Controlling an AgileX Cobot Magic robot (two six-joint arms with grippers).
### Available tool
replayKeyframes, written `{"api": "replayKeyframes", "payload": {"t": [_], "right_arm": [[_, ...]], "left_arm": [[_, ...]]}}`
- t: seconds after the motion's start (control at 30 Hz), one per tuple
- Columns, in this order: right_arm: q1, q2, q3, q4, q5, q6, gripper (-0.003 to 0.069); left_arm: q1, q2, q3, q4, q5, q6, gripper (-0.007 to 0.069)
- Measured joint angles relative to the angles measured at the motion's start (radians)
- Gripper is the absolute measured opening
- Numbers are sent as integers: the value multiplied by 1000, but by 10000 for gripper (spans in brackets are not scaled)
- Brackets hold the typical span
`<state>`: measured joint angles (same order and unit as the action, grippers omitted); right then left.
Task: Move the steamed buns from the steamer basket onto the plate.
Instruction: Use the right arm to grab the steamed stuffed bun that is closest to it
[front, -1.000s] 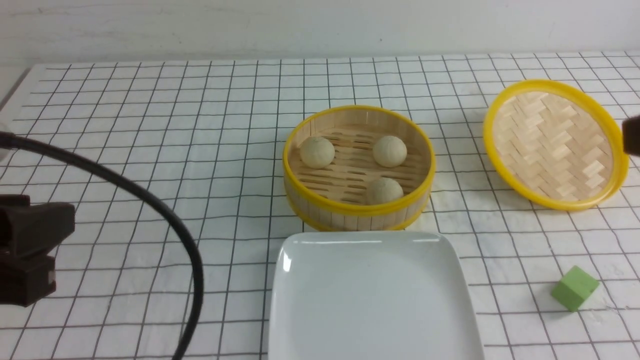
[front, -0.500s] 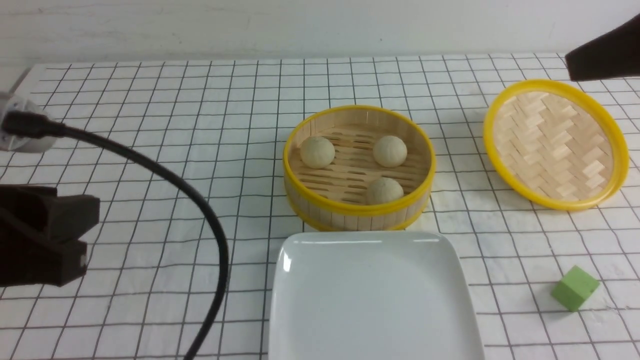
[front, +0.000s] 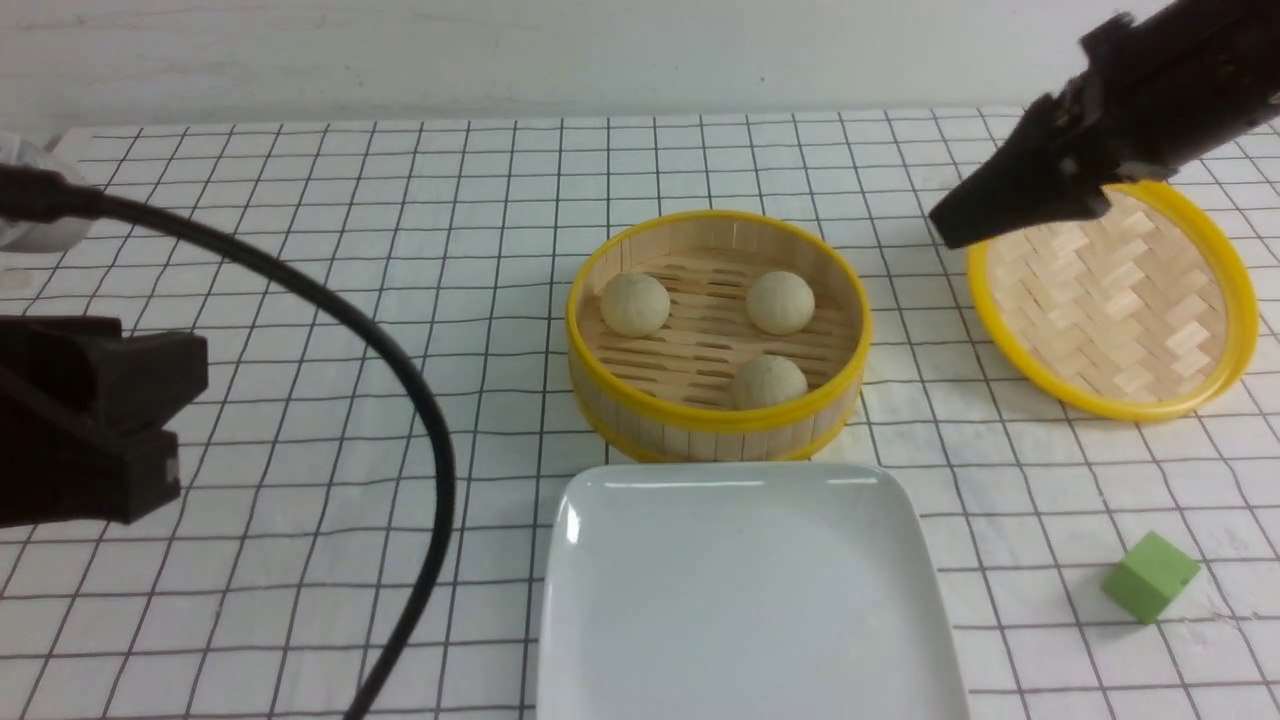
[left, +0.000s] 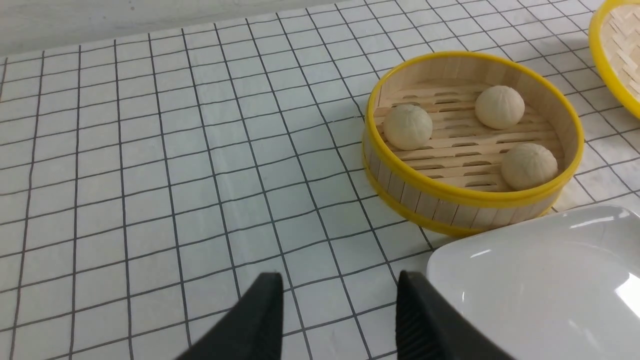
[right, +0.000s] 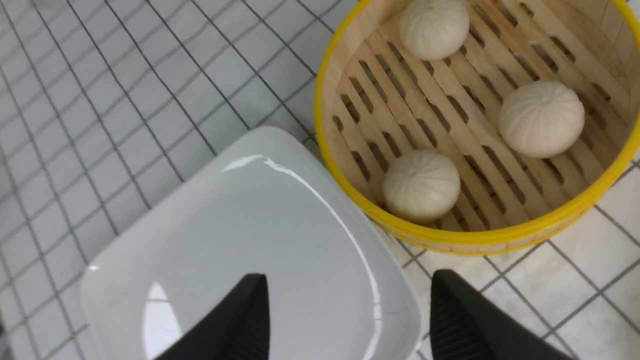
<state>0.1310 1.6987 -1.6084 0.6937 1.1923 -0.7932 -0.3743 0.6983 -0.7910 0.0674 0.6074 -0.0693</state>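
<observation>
The steamed bun needs to go from the steamer basket onto the plate (front: 750, 600), so my right gripper should next grab it by its rounded top (front: 780, 292).
Three steamed buns (front: 634, 304) (front: 780, 302) (front: 768, 381) lie in the round steamer basket (front: 700, 435) at mid-table. The empty white plate (front: 750, 600) sits just in front of the basket. My left gripper (front: 185, 425) hovers open and empty at the far left. In its wrist view, the left gripper (left: 339, 277) is over bare cloth beside the plate (left: 540, 280), short of the basket (left: 465, 197). My right gripper (front: 945, 228) hangs above the table, right of the basket. From the wrist, the right gripper (right: 350, 276) is open and empty, high over the plate's edge (right: 225, 240), with the buns (right: 421, 185) ahead.
The basket's woven lid (front: 1110, 290) lies tilted at the right, partly behind the right arm. A green cube (front: 1148, 577) sits at the front right. A black cable (front: 400, 380) arcs over the left of the checked cloth. A wall closes the back.
The right arm has swung in from the right edge, sinking and moving left across the lid towards the basket. The left gripper edged slightly right. The buns have not moved.
</observation>
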Motion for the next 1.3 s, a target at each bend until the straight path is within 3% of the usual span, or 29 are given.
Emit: {"api": "replayKeyframes", "payload": {"t": [0.3,0.57,0.87,1.3], "right_arm": [[133,146,-122,-210,-165,128,430],[158,317,-311,-295,-166,230,420],[158,513,-473,-358,-136,257,420],[175,606,-486,-362,-193,257,420]], "left_arm": [[0,0,0,-2,-1,0,337],[0,0,0,-8,9,-3,337],[0,0,0,-9,28,-3,337],[0,0,0,-9,35,-3,337]]}}
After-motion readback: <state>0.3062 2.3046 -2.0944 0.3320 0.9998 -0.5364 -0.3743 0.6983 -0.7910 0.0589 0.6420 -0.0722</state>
